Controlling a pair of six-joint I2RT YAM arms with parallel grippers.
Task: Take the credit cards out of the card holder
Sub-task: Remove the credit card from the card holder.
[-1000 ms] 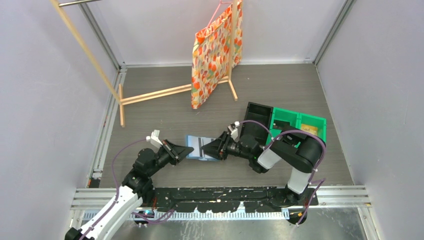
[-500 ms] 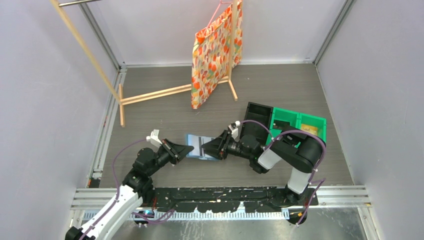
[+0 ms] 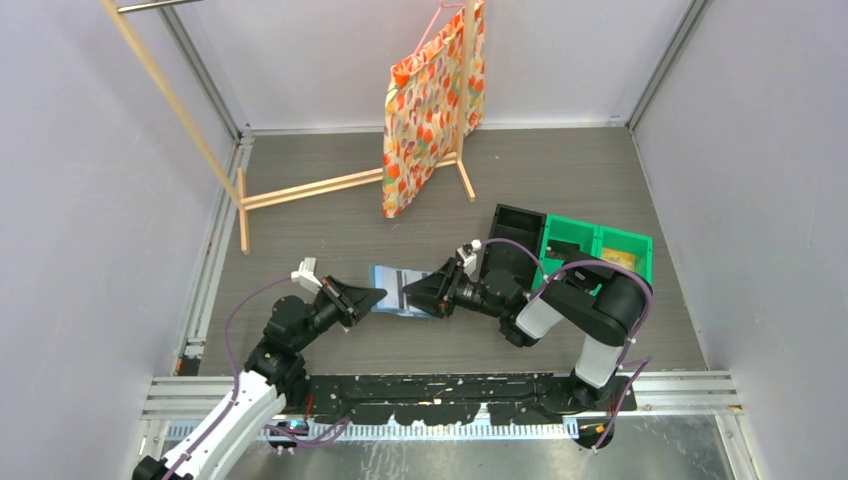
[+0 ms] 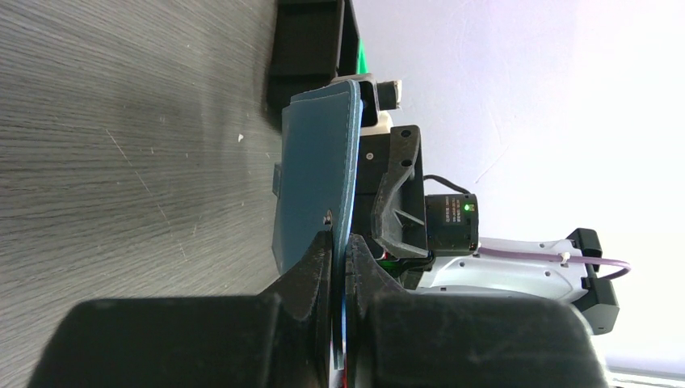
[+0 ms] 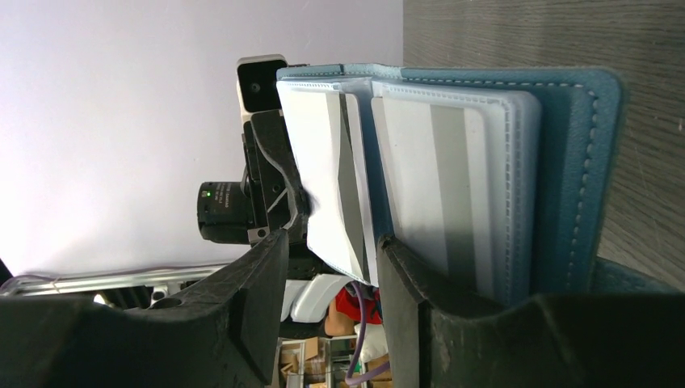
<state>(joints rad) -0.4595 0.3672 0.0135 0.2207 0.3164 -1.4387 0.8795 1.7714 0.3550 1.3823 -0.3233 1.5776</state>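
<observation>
Next, my right gripper grabs the thin whitish card by its exposed striped edge (image 3: 401,286) (image 5: 355,190), leaving its sleeve free to slip off the card.
The teal-blue card holder (image 3: 398,291) is held open between my two grippers, just above the table. My left gripper (image 3: 376,297) is shut on its teal cover (image 4: 317,182), with the fingertips (image 4: 321,255) pinching the edge. In the right wrist view the holder (image 5: 569,178) shows its pale inside and translucent sleeves holding whitish-grey striped credit cards (image 5: 440,190). My right gripper (image 5: 331,263) is open, and one loose sleeve leaf with a card (image 5: 323,174) hangs between its jaws without being pinched. It also shows in the top view (image 3: 415,294).
A black bin (image 3: 515,232) and a green bin (image 3: 598,250) with small items stand right of the holder. A wooden rack (image 3: 300,188) with a patterned orange bag (image 3: 430,100) stands at the back. Walls close both sides.
Both grippers and the card holder have risen slightly. The left grip on the cover is unchanged.
</observation>
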